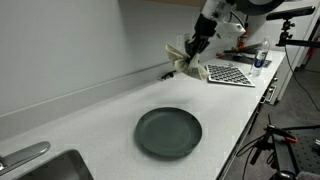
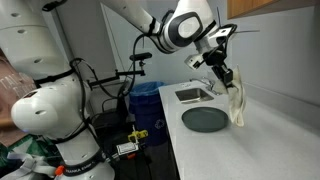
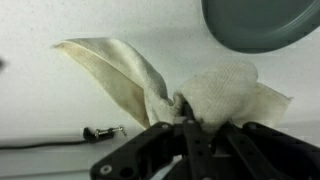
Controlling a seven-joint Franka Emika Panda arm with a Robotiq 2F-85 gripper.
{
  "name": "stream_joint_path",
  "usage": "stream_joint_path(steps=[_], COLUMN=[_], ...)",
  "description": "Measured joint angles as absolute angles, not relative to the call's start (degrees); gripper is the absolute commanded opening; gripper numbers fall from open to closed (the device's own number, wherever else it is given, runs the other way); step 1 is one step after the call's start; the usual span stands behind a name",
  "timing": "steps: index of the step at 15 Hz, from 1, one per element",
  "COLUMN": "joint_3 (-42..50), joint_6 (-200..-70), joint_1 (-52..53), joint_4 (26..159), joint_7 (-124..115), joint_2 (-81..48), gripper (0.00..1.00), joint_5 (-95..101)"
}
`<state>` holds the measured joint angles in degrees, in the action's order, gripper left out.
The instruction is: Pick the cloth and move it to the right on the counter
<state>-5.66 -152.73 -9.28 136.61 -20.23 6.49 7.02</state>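
The cloth (image 1: 188,64) is hanging well above the counter, and it would fall in a heap near the cable if I opened now. My gripper should lower the cloth before it opens.
A cream cloth (image 1: 188,64) hangs from my gripper (image 1: 193,52) above the white counter (image 1: 110,120), lifted clear of it. In an exterior view the cloth (image 2: 237,103) dangles below the gripper (image 2: 222,75). In the wrist view the jaws (image 3: 187,125) are shut on a bunched fold of the cloth (image 3: 215,90), and its tail spreads to the left (image 3: 110,70).
A dark green plate (image 1: 169,132) lies on the counter, also in an exterior view (image 2: 205,119) and the wrist view (image 3: 262,22). A checkered board (image 1: 228,73) and small items lie at the far end. A sink (image 2: 193,95) is set in the counter. A small clamp (image 3: 98,132) lies near a cable.
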Motion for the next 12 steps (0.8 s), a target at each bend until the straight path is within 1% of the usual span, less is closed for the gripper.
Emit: stream_joint_path(steps=[4, 5, 6, 7, 10, 12], joint_3=[-3.25, -2.91, -2.59, -2.34, -2.01, -1.97], joint_6=[-147.19, -146.18, -145.4, -144.69, -142.98, -142.62], joint_1=[-7.93, -7.92, -7.91, -7.9, -7.82, -7.61], joint_4=[136.62, 136.62, 136.62, 136.62, 136.56, 136.54], joint_7=[-19.33, -19.33, -19.33, -19.33, -19.33, -19.34], joint_2=[5.53, 5.32, 5.07, 4.84, 4.06, 3.57], gripper=[0.02, 0.1, 0.36, 0.36, 0.56, 0.71], joint_5=[5.64, 5.64, 5.64, 5.64, 5.64, 5.64])
